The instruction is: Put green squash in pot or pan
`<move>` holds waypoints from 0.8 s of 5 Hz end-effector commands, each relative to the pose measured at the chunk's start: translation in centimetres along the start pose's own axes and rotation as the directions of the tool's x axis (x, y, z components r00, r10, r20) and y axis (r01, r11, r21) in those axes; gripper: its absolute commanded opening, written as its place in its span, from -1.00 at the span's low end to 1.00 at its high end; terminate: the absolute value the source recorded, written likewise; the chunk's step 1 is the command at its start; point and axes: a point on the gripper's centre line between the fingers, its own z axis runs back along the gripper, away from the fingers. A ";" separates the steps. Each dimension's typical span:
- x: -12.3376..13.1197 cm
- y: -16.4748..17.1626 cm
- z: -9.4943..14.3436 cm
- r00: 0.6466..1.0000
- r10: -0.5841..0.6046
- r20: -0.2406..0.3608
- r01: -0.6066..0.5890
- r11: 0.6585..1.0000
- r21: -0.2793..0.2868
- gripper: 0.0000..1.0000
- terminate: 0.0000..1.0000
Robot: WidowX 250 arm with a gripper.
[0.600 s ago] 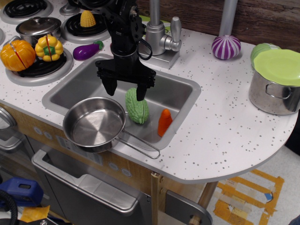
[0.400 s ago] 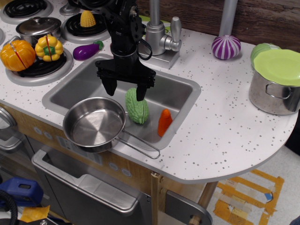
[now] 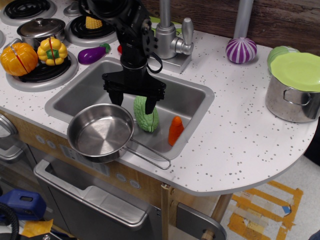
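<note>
My gripper grabs the green squash by its bumpy body (image 3: 146, 115) next, to put it in the steel frying pan (image 3: 100, 131).
The green squash (image 3: 146, 116), light green and bumpy, lies in the sink (image 3: 192, 102) next to an orange carrot toy (image 3: 175, 130). The shiny steel frying pan (image 3: 100, 131) sits on the sink's front left rim, its wire handle (image 3: 150, 155) pointing right. My gripper (image 3: 133, 103) is open and hangs low over the squash's upper left end. The right finger (image 3: 150, 104) stands in front of the squash top, the left finger (image 3: 116, 99) above the pan's far rim. It holds nothing.
A faucet (image 3: 172, 40) stands behind the sink. A purple eggplant (image 3: 92, 54) lies on the counter between the stove and the sink, and a corn cob (image 3: 91, 22), a small lidded pot (image 3: 40, 28), a pumpkin (image 3: 17, 58) and a yellow pepper (image 3: 52, 50) sit on the stove at left. A steel pot with a lime-green lid (image 3: 295, 85) and a purple onion (image 3: 241, 50) are at right.
My gripper has dropped lower toward the squash and stays open. The squash, pan and carrot have not moved.
</note>
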 end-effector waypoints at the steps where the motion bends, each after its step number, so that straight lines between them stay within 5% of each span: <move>1: 1.5 -0.5 -0.8 0.986 0.117 0.121 -0.119 0.993 0.015 1.00 -1.00; 4: 2.1 0.4 -3.8 0.963 0.172 0.207 -0.166 0.985 -0.046 1.00 -1.00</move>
